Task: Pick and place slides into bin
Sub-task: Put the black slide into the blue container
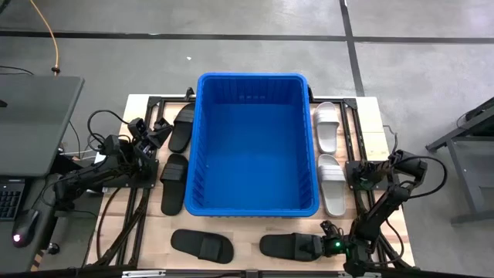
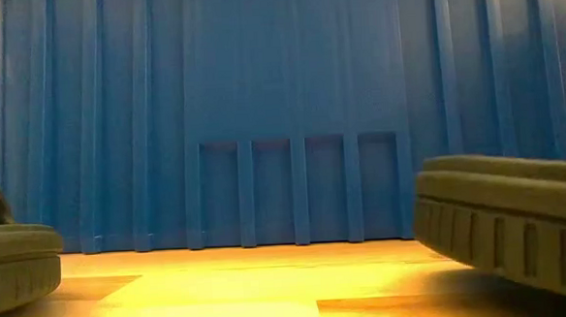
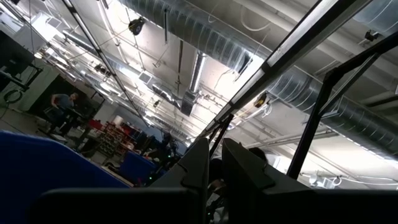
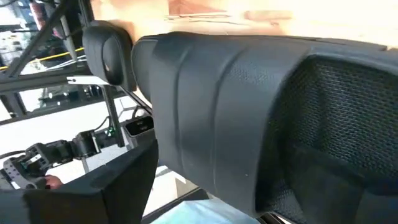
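I will pick up the black slide by its ribbed strap's edge (image 4: pixel 264 124) with my right gripper next, so the slide can go into the blue bin.
The blue bin (image 1: pixel 251 143) stands in the middle of the table and fills the low view (image 2: pixel 280 110). Two black slides (image 1: pixel 182 127) (image 1: pixel 174 183) lie flat on the table left of it, and two white slides (image 1: pixel 327 126) (image 1: pixel 333 184) lie to its right. Two more black slides (image 1: pixel 202 245) (image 1: pixel 292 245) lie in front of it. My right gripper (image 1: pixel 323 244) is at the toe end of the front-right black slide, whose wide strap (image 4: pixel 236 124) fills the right wrist view. My left gripper (image 1: pixel 157 128) is beside the bin's far-left corner, shut and empty (image 3: pixel 216 171), pointing up.
The table's metal frame rails (image 1: pixel 139 201) run along its left and right sides. A desk with a keyboard and mouse (image 1: pixel 27 224) stands beyond the left edge. In the low view the front slides show at the left (image 2: pixel 17 265) and right (image 2: pixel 509 215).
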{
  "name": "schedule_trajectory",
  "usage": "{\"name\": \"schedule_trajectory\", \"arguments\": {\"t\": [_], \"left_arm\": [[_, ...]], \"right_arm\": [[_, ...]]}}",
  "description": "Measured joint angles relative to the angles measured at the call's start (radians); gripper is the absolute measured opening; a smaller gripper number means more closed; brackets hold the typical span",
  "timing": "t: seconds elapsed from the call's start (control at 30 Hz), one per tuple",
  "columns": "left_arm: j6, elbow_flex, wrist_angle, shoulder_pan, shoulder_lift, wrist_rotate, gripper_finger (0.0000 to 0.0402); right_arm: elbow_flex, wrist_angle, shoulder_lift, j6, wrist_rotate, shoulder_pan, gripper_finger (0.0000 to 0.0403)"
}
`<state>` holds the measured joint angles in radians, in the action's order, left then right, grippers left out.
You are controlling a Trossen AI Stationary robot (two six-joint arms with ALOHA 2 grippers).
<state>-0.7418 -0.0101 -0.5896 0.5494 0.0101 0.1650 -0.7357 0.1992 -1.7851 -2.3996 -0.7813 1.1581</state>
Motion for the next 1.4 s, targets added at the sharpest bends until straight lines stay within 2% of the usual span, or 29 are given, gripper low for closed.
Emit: {"name": "schedule_trajectory", "arguments": {"t": [0.13,0.2,0.33,0.37,0.7,0.87,1.03,1.23,1.4], "left_arm": [[0.0,0.0,0.022,0.0,0.0,0.0,0.0037],[0.0,0.0,0.034,0.0,0.0,0.0,0.0037],[0.001,0.0,0.063,0.0,0.0,0.0,0.0037],[0.001,0.0,0.072,0.0,0.0,0.0,0.0037],[0.002,0.0,0.085,0.0,0.001,0.0,0.0037],[0.004,0.0,0.09,0.0,0.001,0.0,0.0037],[0.005,0.0,0.093,0.0,0.001,0.0,0.0037],[-0.02,0.0,0.083,0.0,0.001,0.006,0.0037],[-0.026,0.0,0.062,0.0,0.0,0.007,0.0037]], "right_arm": [[0.0,0.007,-0.001,0.004,0.0,0.0,0.0254],[0.0,0.007,-0.001,0.021,0.004,0.0,0.0195],[-0.001,0.011,-0.001,0.062,0.004,0.0,0.004],[-0.001,0.016,-0.001,0.071,0.002,0.0,0.0021],[-0.018,0.094,-0.002,0.097,-0.008,0.024,0.0003],[-0.073,0.099,-0.002,0.106,-0.074,0.064,0.0001],[-0.146,0.075,-0.002,0.099,-0.086,0.094,0.0001],[-0.268,0.074,-0.002,0.203,-0.181,0.113,0.0001],[-0.401,0.074,-0.002,0.37,-0.249,0.099,0.0]]}}
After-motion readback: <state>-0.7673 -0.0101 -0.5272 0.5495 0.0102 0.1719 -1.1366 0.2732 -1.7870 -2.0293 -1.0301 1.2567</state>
